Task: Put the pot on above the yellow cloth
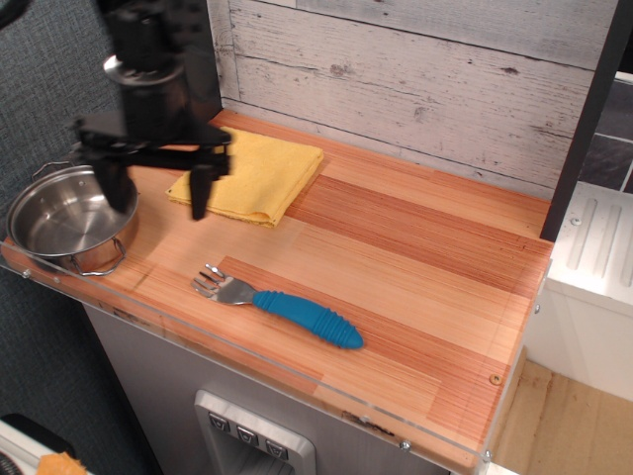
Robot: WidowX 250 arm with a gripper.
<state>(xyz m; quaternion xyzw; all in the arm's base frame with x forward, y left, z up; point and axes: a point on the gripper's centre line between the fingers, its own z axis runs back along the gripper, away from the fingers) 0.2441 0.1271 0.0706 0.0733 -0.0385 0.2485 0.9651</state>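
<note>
My gripper picks up the steel pot by its rim [135, 212] next, to set the pot on the yellow cloth [255, 176].
The shiny steel pot [67, 220] sits upright at the table's front left corner, empty, with a wire loop handle at its front and another at its back. The folded yellow cloth [255, 176] lies flat near the back wall, right of the pot. My black gripper [158, 196] hangs above the table between pot and cloth. Its jaws are open wide and empty. The left finger stands over the pot's right rim, the right finger [201, 192] over the cloth's left edge.
A fork [285, 308] with a blue ribbed handle lies near the front edge, right of the pot. A dark post [201, 49] stands at the back left by the whitewashed plank wall. A clear lip runs along the table's front edge [247, 361].
</note>
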